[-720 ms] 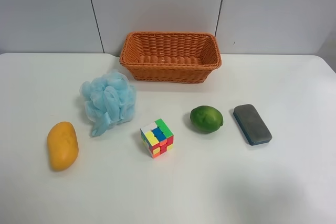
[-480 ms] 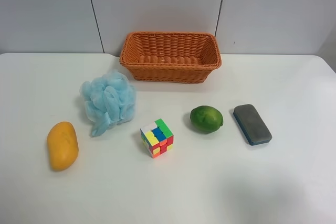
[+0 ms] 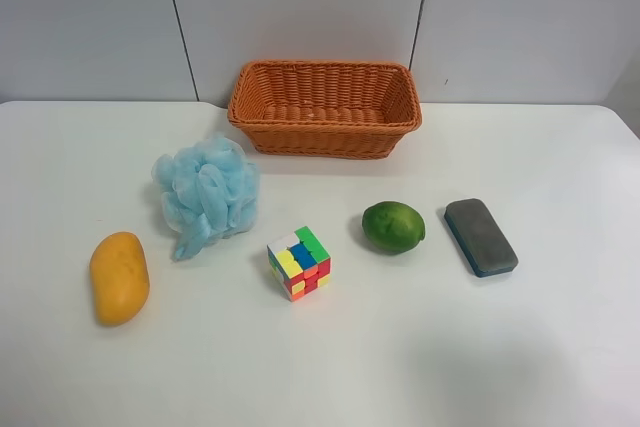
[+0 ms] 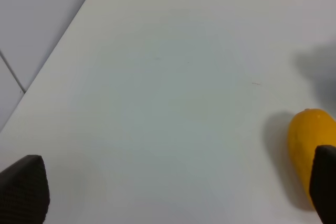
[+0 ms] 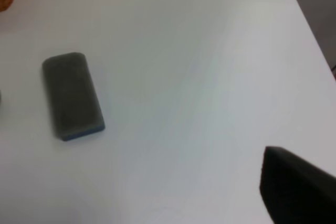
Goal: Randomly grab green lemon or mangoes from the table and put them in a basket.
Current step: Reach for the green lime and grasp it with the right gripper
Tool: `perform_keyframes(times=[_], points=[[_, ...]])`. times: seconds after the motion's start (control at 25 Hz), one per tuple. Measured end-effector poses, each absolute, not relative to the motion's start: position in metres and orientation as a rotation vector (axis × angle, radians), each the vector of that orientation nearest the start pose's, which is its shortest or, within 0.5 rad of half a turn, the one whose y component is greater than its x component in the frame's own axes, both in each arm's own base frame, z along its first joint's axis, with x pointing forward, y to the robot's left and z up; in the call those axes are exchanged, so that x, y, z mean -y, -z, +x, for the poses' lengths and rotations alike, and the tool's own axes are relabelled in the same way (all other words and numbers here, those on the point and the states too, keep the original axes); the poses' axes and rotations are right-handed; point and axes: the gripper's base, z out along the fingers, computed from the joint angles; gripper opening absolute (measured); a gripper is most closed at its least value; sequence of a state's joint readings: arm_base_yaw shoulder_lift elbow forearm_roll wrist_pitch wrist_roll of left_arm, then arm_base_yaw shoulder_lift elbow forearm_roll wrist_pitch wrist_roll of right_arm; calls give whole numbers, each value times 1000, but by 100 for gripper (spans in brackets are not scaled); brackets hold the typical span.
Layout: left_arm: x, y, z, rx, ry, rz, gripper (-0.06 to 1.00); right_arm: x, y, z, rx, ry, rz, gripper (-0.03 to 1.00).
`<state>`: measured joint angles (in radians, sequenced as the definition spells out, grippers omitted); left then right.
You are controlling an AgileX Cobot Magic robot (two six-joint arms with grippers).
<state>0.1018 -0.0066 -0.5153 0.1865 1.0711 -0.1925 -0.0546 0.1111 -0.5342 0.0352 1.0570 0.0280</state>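
The robot needs to put the green lemon in the wicker basket [image 3: 325,132] next, so its right gripper needs to grab the lemon by its rounded body [image 3: 393,226].
The green lemon [image 3: 393,226] lies on the white table [image 3: 560,347] right of centre. The orange-yellow mango [image 3: 119,277] lies at the front left; it also shows in the left wrist view [image 4: 310,150]. The wicker basket [image 3: 325,132] stands empty at the back. My left gripper [image 4: 173,192] is open and empty, its fingers [image 4: 23,187] wide apart, one beside the mango. Of my right gripper only one dark finger [image 5: 296,187] shows, far to one side, over bare table with nothing held. No arm shows in the exterior high view.
A fluffy light-blue sponge [image 3: 205,192] lies between the mango and the basket. A multicoloured puzzle cube [image 3: 299,263] sits left of the lemon. A grey eraser [image 3: 480,236] lies right of it, also in the right wrist view [image 5: 72,96].
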Motion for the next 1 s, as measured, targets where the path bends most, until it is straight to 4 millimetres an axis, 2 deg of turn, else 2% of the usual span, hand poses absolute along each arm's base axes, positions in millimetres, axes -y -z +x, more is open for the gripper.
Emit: perform_keyframes(times=[0.12,0.32,0.48,0.6,0.72,0.84,1.0], points=[[-14,-282,-10,-1999,-165,-309,99,-6,-313,29,-2148,-40,-12,99],[-14,-282,-10,-1999,-165,-309,99,-10,-356,78,-2267,-43,-238,99],[-14,-282,-10,-1999,-165,-309,99,-9,-371,125,-2396,-48,-399,99],[-14,-282,-10,-1999,-165,-309,99,-8,-366,162,-2487,-73,-482,99],[-14,-282,-10,-1999,-165,-309,99,-15,-345,198,-2561,-153,-633,99],[-14,-282,-10,-1999,-165,-309,99,-32,-319,229,-2599,-194,-791,99],[-14,-282,-10,-1999,-165,-309,99,-60,-287,258,-2588,-138,-971,99]])
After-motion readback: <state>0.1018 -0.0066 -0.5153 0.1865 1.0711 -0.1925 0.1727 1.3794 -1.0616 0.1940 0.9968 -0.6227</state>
